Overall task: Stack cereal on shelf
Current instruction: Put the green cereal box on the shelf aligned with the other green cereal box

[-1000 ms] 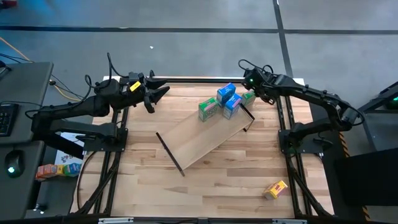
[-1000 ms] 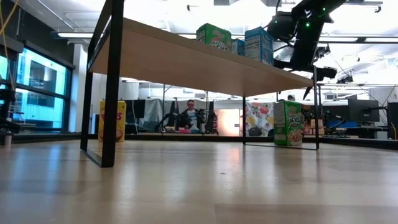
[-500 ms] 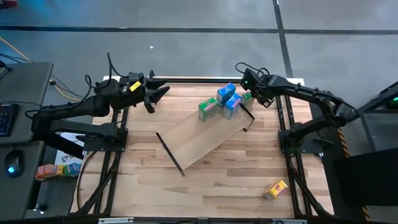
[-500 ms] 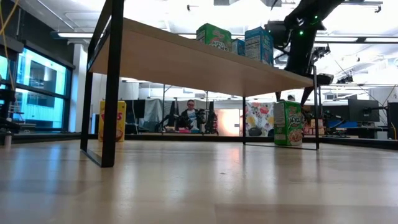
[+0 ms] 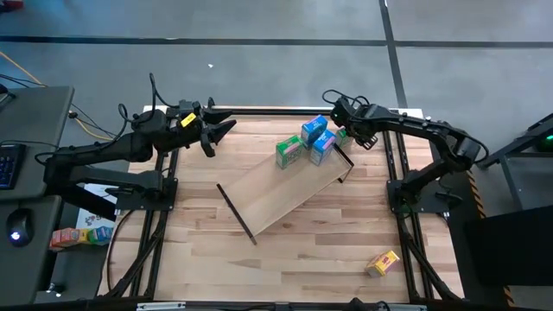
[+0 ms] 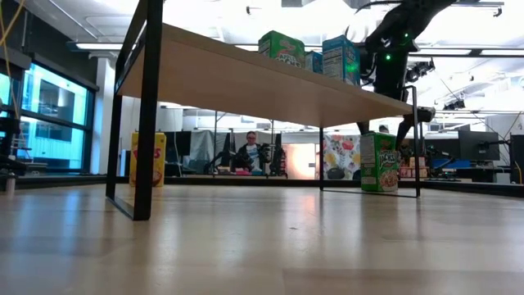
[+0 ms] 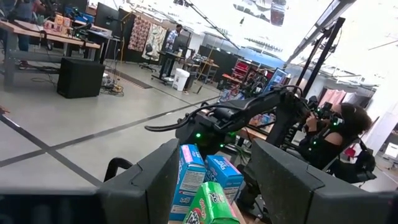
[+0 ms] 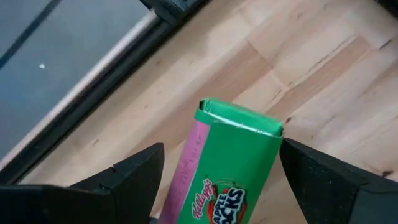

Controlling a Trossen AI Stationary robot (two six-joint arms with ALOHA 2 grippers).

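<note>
I need to grab the green Apple Jacks box with my right gripper next, holding it by its top end (image 5: 344, 133), so that I can stack the box on the shelf (image 5: 276, 194).
The pale shelf (image 5: 276, 194) stands slantwise on its black brackets in the middle of the table. A green cereal box (image 5: 289, 152) and two blue ones (image 5: 314, 129) (image 5: 322, 148) stand on its far end. Another green box (image 5: 345, 135) stands upright on the tabletop just beyond that end. My right gripper (image 5: 344, 130) hangs over this box, open, one finger (image 8: 134, 180) on each side of its top (image 8: 239, 121); no touch shows. A yellow box (image 5: 383, 262) lies near the table's near right corner. My left gripper (image 5: 226, 121) waits open at the far left.
The shelf's bracket (image 5: 344, 161) stands close beside the green box on the tabletop. In the low view a yellow box (image 6: 147, 160) shows beyond the shelf. Black frame rails (image 5: 393, 164) edge the table. More small boxes (image 5: 82, 235) lie off the table's left side.
My right gripper has moved a little toward the table's left and come down over the green box on the tabletop. The boxes and the shelf have stayed where they were.
</note>
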